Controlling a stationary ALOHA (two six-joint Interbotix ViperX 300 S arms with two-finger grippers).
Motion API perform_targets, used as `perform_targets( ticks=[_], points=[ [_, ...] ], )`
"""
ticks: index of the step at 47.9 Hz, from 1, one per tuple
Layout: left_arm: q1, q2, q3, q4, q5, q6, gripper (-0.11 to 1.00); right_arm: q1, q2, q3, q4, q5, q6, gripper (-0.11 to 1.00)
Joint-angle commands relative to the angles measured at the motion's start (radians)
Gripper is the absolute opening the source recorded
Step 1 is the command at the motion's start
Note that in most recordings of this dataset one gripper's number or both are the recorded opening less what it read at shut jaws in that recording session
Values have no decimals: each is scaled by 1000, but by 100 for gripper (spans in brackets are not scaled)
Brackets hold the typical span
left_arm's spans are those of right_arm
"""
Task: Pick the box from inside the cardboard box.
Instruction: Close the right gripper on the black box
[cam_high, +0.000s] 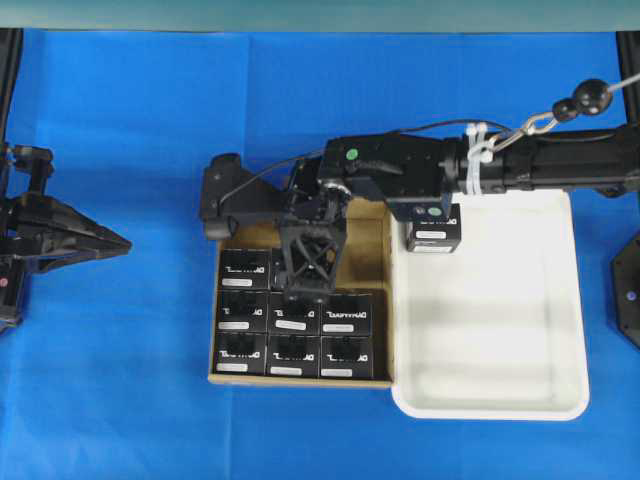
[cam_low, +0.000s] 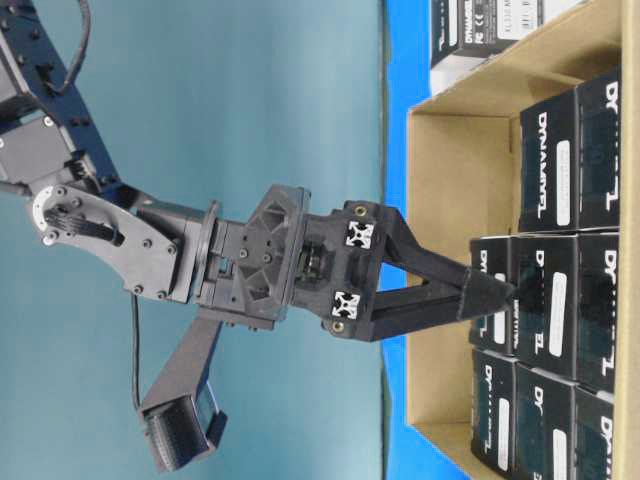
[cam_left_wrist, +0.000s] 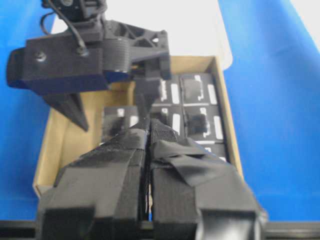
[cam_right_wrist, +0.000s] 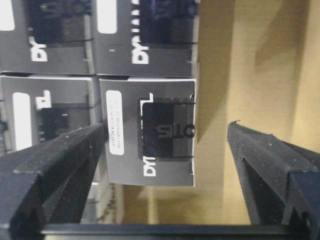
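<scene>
My right gripper moves down first and then closes on the box, since the fingers hover above the black box's top (cam_right_wrist: 150, 132) beside bare cardboard and closing now would miss.
The cardboard box (cam_high: 370, 240) holds several small black boxes with white lettering. My right gripper (cam_high: 304, 288) reaches across into it, open. In the right wrist view the gripper (cam_right_wrist: 165, 129) straddles one black box (cam_right_wrist: 150, 132). The left finger (cam_right_wrist: 55, 165) is close beside that box and the right finger (cam_right_wrist: 270, 165) stands apart from it over bare cardboard. The table-level view shows the gripper's tips (cam_low: 490, 290) at the top of the boxes. My left gripper (cam_high: 120, 243) is shut and empty, left of the carton; it also shows in the left wrist view (cam_left_wrist: 149, 125).
A white plastic tray (cam_high: 490, 412) sits against the carton's right side with one black box (cam_high: 433, 232) at its back left corner. The right arm (cam_high: 520, 160) spans above the tray's back edge. Blue cloth (cam_high: 120, 400) covers the table.
</scene>
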Motion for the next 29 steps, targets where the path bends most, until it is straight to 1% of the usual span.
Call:
perform_targets(
  ticks=[1,6,19,29],
  points=[
    [0,6,-26,3,-5,-2,-6,-11,3,-8,-2,0,-14,97],
    [-2,6,-26,3,-3,-2,-6,-14,3,-8,0,9,-41,97],
    [0,8,-26,3,-5,-2,-6,-3,6,-2,2,5,-52,97],
    [0,9,-26,3,-5,-2,-6,6,14,-2,3,5,-83,97]
  ],
)
